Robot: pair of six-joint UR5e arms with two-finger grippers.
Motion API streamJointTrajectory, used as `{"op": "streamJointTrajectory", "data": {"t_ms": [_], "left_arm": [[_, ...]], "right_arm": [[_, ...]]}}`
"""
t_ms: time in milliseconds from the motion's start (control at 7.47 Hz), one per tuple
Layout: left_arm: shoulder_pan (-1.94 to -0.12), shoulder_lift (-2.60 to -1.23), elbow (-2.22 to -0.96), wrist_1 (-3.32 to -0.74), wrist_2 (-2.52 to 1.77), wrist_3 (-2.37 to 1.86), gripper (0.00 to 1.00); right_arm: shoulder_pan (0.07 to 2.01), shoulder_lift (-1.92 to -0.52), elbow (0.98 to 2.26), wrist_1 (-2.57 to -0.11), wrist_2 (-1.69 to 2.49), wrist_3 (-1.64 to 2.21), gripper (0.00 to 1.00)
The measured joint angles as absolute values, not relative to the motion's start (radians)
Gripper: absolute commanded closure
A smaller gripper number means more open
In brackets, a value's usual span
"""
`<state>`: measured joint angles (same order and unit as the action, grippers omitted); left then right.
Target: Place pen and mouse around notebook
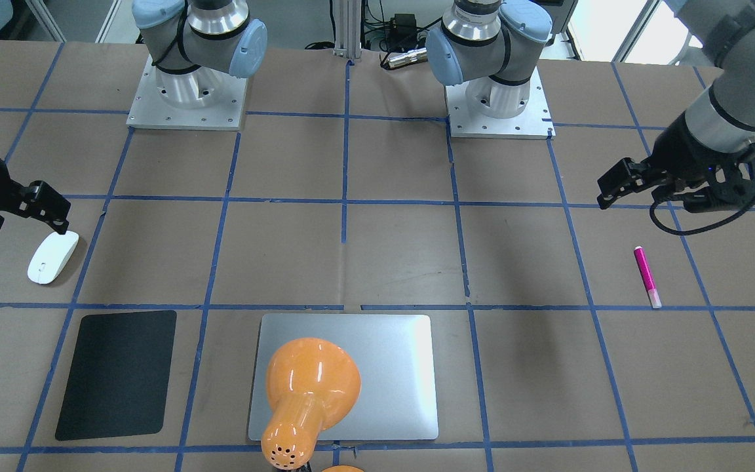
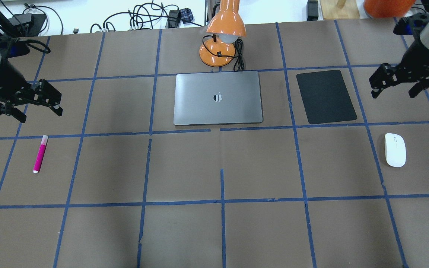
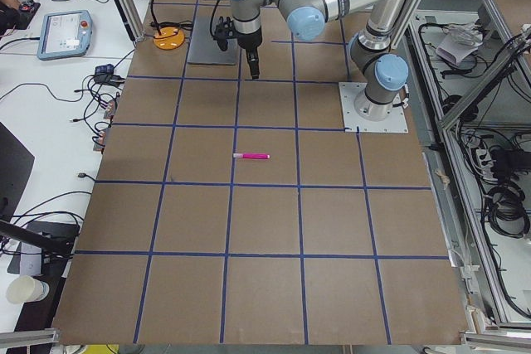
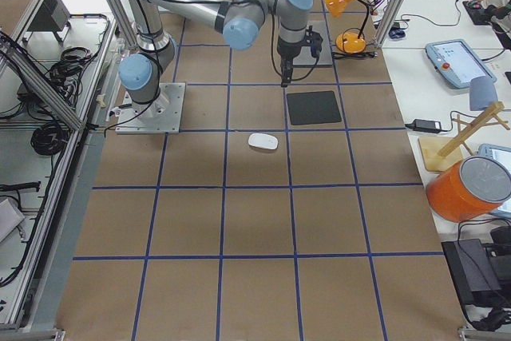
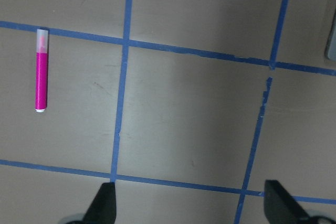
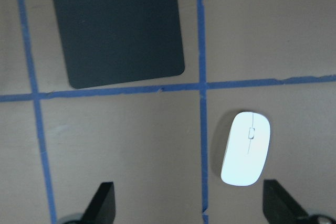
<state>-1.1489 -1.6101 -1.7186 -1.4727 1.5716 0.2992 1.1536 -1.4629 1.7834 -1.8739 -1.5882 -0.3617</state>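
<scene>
The right gripper grabs the white mouse by its long side edges next, to set the mouse beside the notebook.
The silver-grey notebook lies closed at the table's far middle. At the left lies the pink pen, alone on the brown surface. My left gripper hovers open just beyond it, holding nothing. The white mouse rests at the right. My right gripper hangs open above the table, a little beyond the mouse and beside the black mat, with nothing between its fingers.
A thin black mat lies right of the notebook. An orange desk lamp stands behind the notebook, its shade covering part of it in the front-facing view. Blue tape lines grid the brown tabletop.
</scene>
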Motion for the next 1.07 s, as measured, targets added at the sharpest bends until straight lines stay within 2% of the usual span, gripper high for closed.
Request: {"op": "streamJointTrajectory", "data": {"t_ms": [402, 670, 1071], "left_arm": [[-0.958, -1.721, -1.786, -1.282, 1.575, 0.563, 0.0], [-0.871, -1.802, -1.854, -1.117, 1.592, 0.646, 0.0], [-0.861, -1.891, -1.882, -1.016, 1.603, 0.629, 0.0]], "right_arm": [[1.012, -1.352, 1.969, -2.145, -1.614, -0.502, 0.0], [0.998, -1.297, 1.999, -2.184, -1.628, -0.521, 0.0], [0.994, -1.247, 2.005, -2.206, -1.69, -0.525, 0.0]]}}
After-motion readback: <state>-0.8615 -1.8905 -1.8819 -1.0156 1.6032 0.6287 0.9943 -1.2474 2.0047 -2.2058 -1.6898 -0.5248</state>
